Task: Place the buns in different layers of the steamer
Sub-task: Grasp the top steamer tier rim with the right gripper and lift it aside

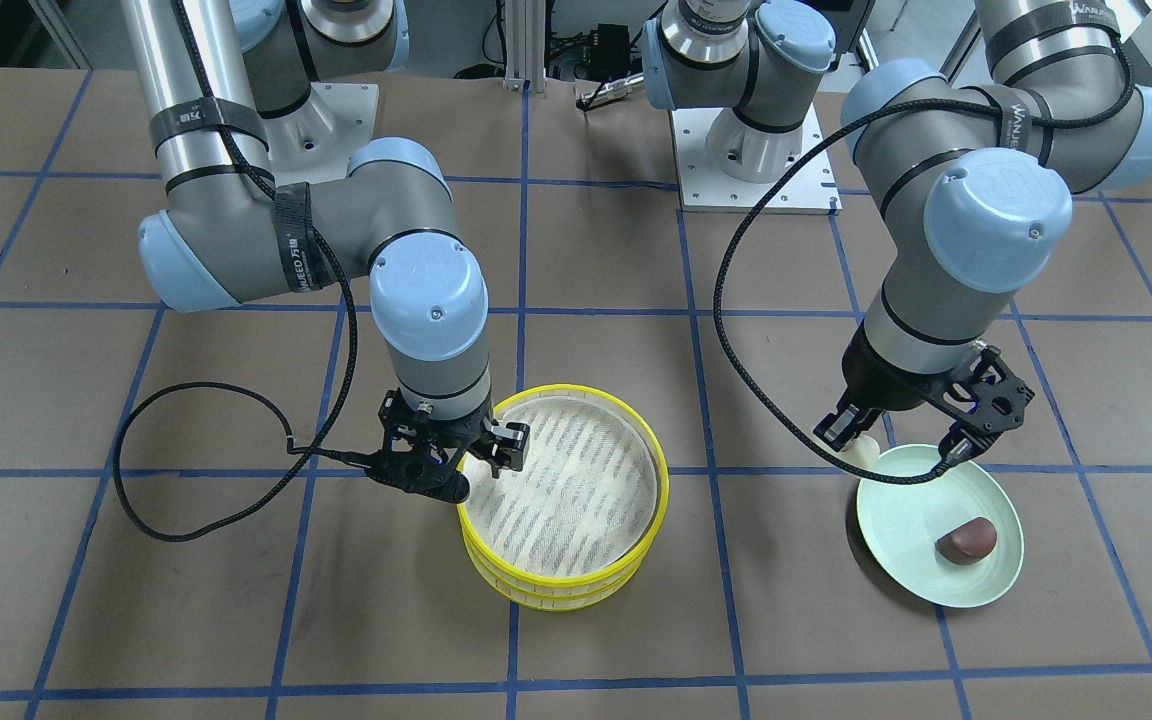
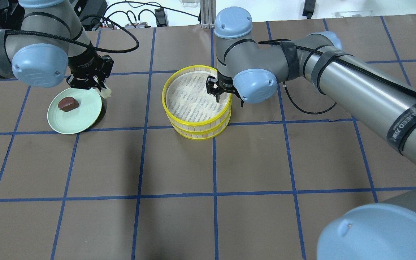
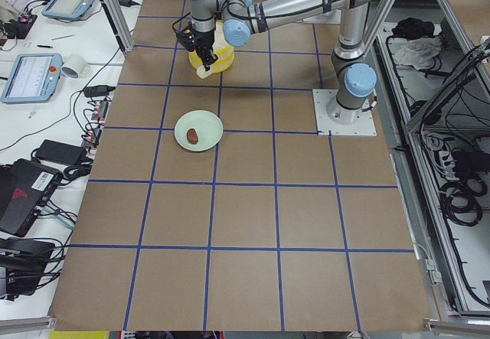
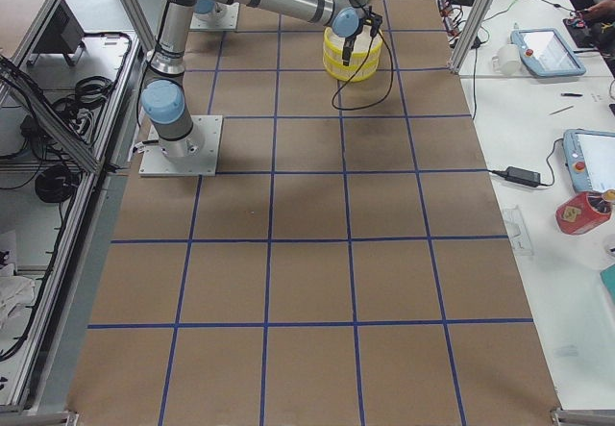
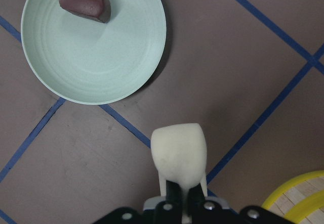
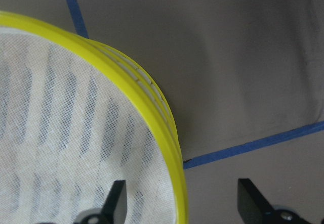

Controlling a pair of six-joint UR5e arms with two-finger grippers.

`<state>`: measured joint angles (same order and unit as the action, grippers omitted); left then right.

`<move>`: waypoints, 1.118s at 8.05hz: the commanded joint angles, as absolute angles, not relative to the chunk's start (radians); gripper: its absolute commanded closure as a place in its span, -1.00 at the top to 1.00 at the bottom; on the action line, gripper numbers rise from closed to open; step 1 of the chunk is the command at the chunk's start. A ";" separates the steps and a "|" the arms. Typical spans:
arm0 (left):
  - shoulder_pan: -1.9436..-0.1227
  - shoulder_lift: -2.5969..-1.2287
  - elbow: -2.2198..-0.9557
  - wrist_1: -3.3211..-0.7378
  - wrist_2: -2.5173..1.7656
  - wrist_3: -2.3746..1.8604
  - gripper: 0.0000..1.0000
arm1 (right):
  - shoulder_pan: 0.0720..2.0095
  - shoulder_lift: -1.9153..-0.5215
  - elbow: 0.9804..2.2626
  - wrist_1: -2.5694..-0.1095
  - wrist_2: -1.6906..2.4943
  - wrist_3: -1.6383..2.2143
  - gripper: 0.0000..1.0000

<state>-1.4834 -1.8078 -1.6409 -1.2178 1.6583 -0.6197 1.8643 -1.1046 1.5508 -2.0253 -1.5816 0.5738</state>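
The right gripper grabs the steamer's top layer by its yellow rim (image 6: 174, 171) next, to open up the lower layer (image 6: 162, 102) for a bun.
The steamer (image 1: 663, 490) is a stack of yellow-rimmed trays; the top layer's striped liner (image 2: 190, 97) is bare. My right gripper (image 1: 476, 468) is open, with one finger inside and one outside the top rim (image 6: 169, 133). My left gripper (image 5: 182, 183) is shut on the cream-white bun (image 5: 178, 153) and holds it above the table, just beside the pale green plate (image 5: 96, 57). The bun also shows in the front view (image 1: 862, 450). The dark reddish-brown bun (image 1: 968, 540) lies on the plate (image 1: 906, 510).
The brown table mat with blue grid tape (image 2: 215, 162) stretches between plate and steamer. The right arm's black cable (image 1: 166, 470) loops in the air beside the steamer. Tablets and gear lie on side benches (image 3: 31, 75).
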 commanded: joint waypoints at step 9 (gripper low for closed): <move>-1.491 -1.802 -1.632 -1.218 1.654 -0.626 -1.00 | 1.842 -1.242 1.552 -1.893 -1.592 0.490 -0.92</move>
